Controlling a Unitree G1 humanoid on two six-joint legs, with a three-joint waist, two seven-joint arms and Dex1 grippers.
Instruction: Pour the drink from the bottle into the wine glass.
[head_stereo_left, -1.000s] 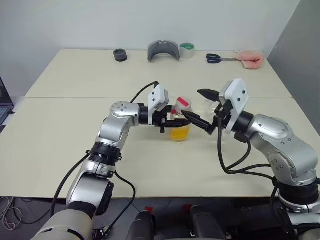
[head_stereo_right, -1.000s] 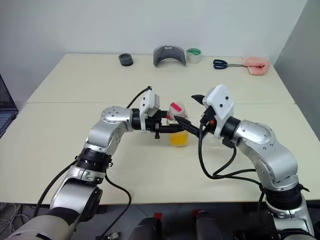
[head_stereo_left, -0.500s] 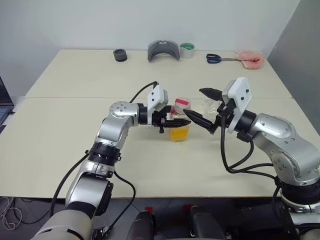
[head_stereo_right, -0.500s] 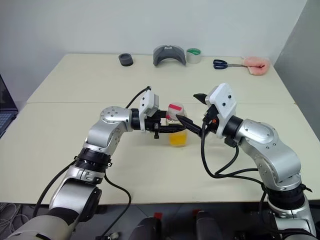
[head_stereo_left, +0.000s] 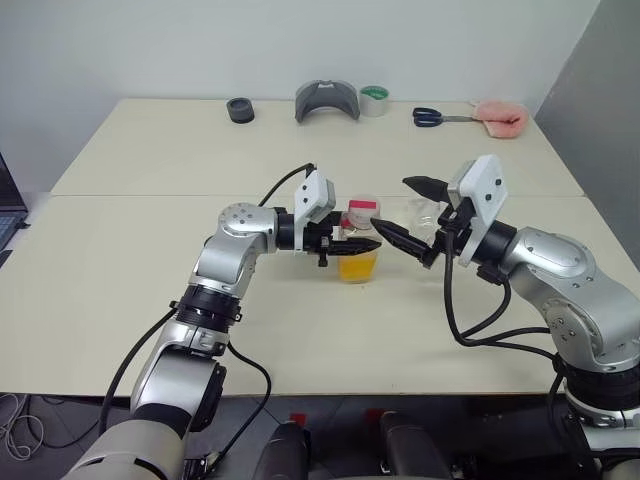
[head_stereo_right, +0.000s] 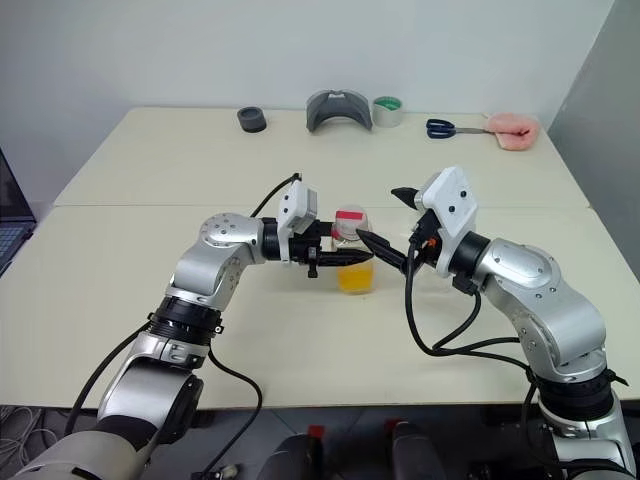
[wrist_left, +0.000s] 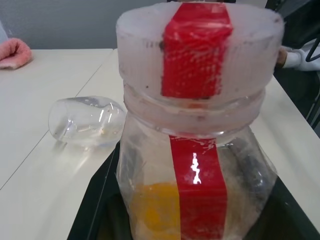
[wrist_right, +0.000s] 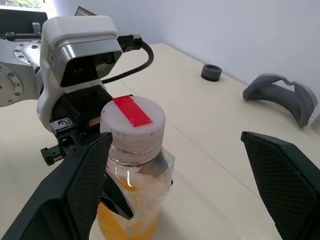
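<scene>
I should move my right gripper toward the bottle's white cap (head_stereo_left: 362, 210) before I close it. The gripper's fingers are off-centre and short of the cap, so they would miss if I closed now.
The bottle (head_stereo_left: 358, 245) stands upright on the table (head_stereo_left: 150, 300), clear plastic with a red strip down its side and over its white cap (wrist_right: 132, 120). The orange drink (head_stereo_left: 359, 266) fills its lower part. My left gripper (head_stereo_left: 345, 243) comes in from the left and is shut on the bottle's body. My right gripper (head_stereo_left: 390, 202) hovers just right of the cap, open, with one finger (wrist_right: 85, 185) beside the bottle's neck and nothing between the fingers. The wine glass (wrist_left: 87, 121) lies on its side on the table beyond the bottle, clear and with no drink in it.
Along the far edge of the table lie a black roll (head_stereo_left: 240, 110), a grey curved piece (head_stereo_left: 327, 101), a roll of tape (head_stereo_left: 374, 100), scissors (head_stereo_left: 432, 117) and a pink cloth (head_stereo_left: 500, 117). A laptop's edge (head_stereo_left: 8, 215) shows at the far left.
My right gripper has eased a little to the right, off the bottle's cap. The bottle has straightened from a slight tilt. The left arm has kept still.
</scene>
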